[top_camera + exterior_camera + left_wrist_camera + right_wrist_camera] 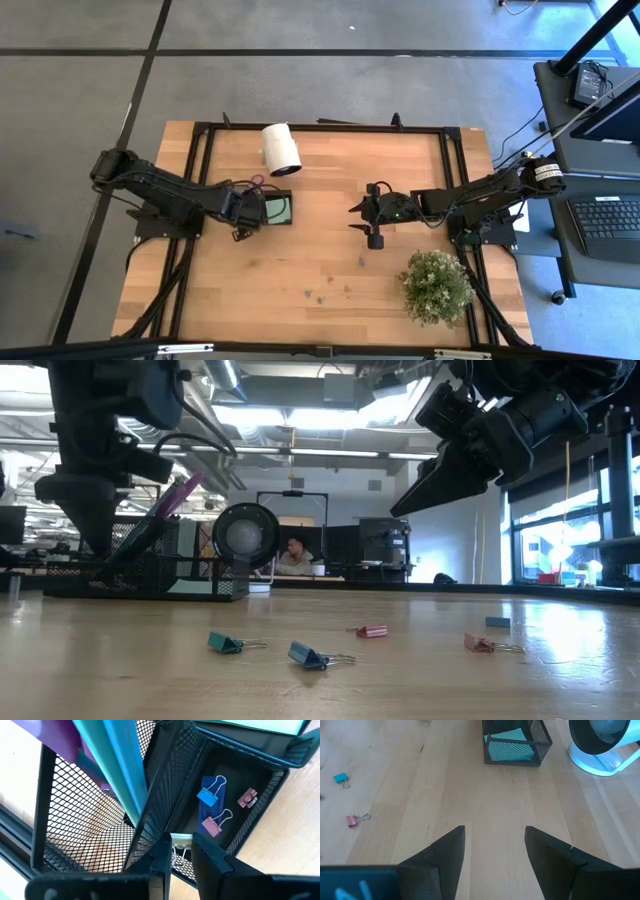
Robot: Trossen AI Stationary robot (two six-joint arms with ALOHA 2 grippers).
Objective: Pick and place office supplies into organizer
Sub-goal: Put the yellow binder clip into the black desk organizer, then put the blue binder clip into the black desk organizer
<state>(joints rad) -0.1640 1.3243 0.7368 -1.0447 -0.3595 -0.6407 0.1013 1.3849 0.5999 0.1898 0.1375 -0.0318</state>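
Note:
I should let go of the pale binder clip point(181, 839) with my left gripper now, as it hangs inside the rim of the organizer's low section and would stay there.
The black mesh organizer point(278, 208) stands at the table's left of middle. Purple-handled scissors point(182, 494) stick up out of its tall compartment. A blue clip point(207, 795) and two pink clips point(212, 825) lie in its low compartment point(260, 795). A light green pad point(509, 736) lies in another. My left gripper point(181, 846) hangs over the organizer's edge, shut on a pale binder clip point(181, 839). My right gripper point(368, 216) stands open above the table's middle with nothing between its fingers. Several clips point(310, 656) lie loose on the near part of the table. My left gripper pinches the pale binder clip's body point(181, 838) between its two fingertips. The fingers come steeply from above. The clip is lifted clear, just over the organizer's mesh wall. Its wire handles point(180, 860) point back between the fingers.
A white desk lamp stands at the far side, just beyond the organizer. A bushy potted plant point(437, 285) stands at the near right corner. Bare wood lies between the two grippers and toward the near edge.

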